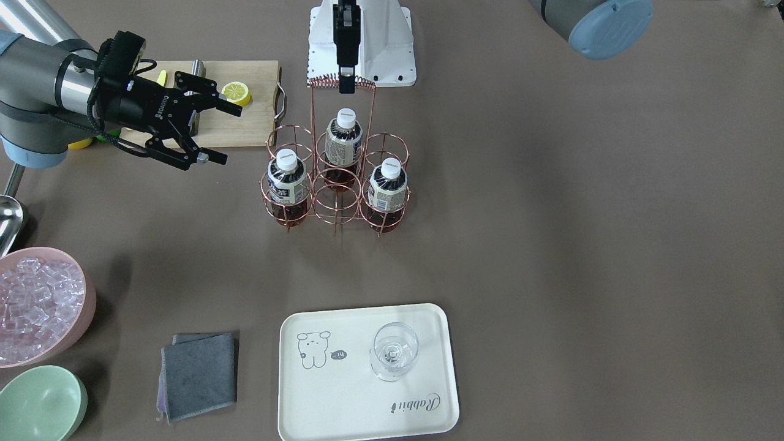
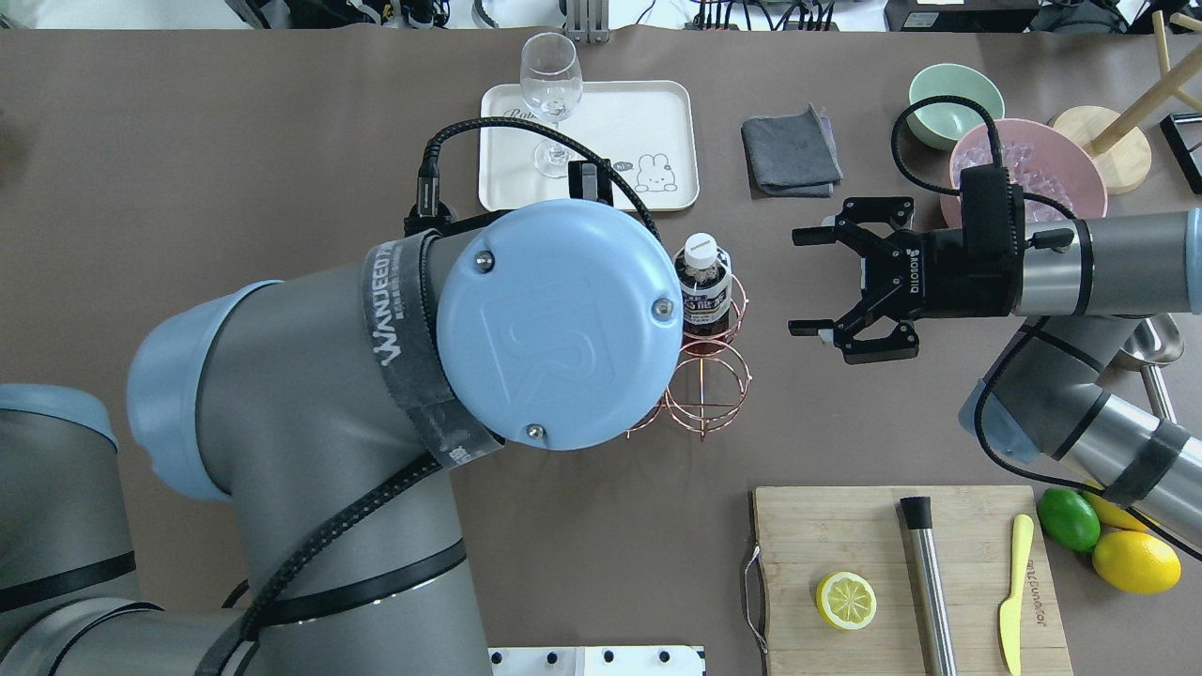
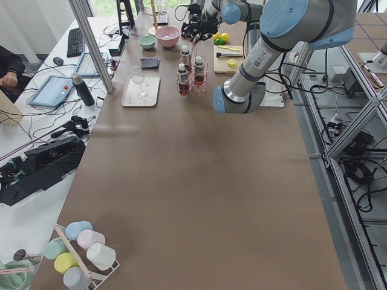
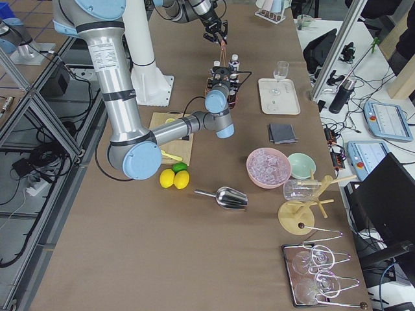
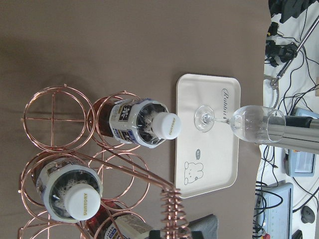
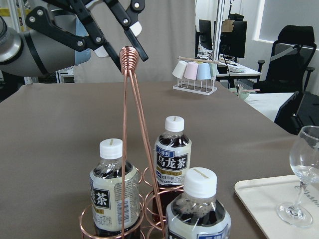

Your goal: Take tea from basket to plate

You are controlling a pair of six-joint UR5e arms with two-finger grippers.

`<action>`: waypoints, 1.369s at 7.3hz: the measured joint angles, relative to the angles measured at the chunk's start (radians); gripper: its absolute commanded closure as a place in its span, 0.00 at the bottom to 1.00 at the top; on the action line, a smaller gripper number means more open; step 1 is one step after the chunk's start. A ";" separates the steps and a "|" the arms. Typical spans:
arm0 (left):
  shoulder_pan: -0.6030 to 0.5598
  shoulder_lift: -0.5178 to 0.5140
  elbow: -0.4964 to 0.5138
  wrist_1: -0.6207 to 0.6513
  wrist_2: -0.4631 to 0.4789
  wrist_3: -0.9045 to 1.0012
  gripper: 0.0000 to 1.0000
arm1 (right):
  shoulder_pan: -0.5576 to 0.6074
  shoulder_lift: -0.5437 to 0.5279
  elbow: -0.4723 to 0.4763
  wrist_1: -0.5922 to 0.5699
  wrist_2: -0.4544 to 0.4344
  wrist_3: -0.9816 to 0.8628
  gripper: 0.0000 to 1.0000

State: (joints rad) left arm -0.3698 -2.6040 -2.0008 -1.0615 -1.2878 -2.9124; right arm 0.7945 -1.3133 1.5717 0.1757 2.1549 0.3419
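Note:
My left gripper needs to keep holding the basket (image 1: 335, 211) by its coiled handle (image 1: 327, 82) next while my right gripper pulls out a tea bottle, since the bottles stand loose and upright in the wire rings.
Three tea bottles (image 1: 286, 177) (image 1: 343, 138) (image 1: 387, 184) with white caps stand upright in the rose-gold wire basket (image 1: 335, 211) at mid table. My left gripper (image 1: 346, 82) hangs right at the basket's coiled handle. In the right wrist view it (image 6: 122, 50) is nearly closed, with its fingers either side of the coil. My right gripper (image 1: 228, 136) is open and empty, off to the side of the basket and level with the bottle tops; it also shows in the overhead view (image 2: 800, 282). The cream plate (image 1: 343, 398) lies across the table from me and holds a wine glass (image 1: 395, 352).
A wooden cutting board (image 1: 245, 125) with a lemon half (image 1: 236, 92) lies behind my right gripper. A pink bowl of ice (image 1: 37, 306), a green bowl (image 1: 40, 404), a metal scoop (image 1: 9, 220) and a grey cloth (image 1: 199, 373) lie to my right. My left wrist hides part of the basket in the overhead view.

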 measured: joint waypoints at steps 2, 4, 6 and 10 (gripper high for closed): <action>0.000 0.018 0.001 -0.002 0.001 -0.002 1.00 | -0.029 0.004 -0.003 -0.001 -0.007 -0.004 0.00; -0.004 0.040 -0.003 -0.012 0.002 -0.003 1.00 | -0.035 0.006 -0.001 -0.001 -0.009 -0.005 0.00; -0.012 0.050 -0.016 -0.013 0.001 -0.004 1.00 | -0.036 0.020 -0.003 -0.006 -0.009 -0.003 0.00; -0.017 0.054 -0.023 -0.014 0.001 -0.004 1.00 | -0.075 0.057 -0.033 -0.024 -0.041 -0.005 0.00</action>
State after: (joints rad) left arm -0.3865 -2.5499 -2.0240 -1.0753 -1.2871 -2.9161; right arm 0.7196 -1.2566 1.5386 0.1520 2.1142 0.3371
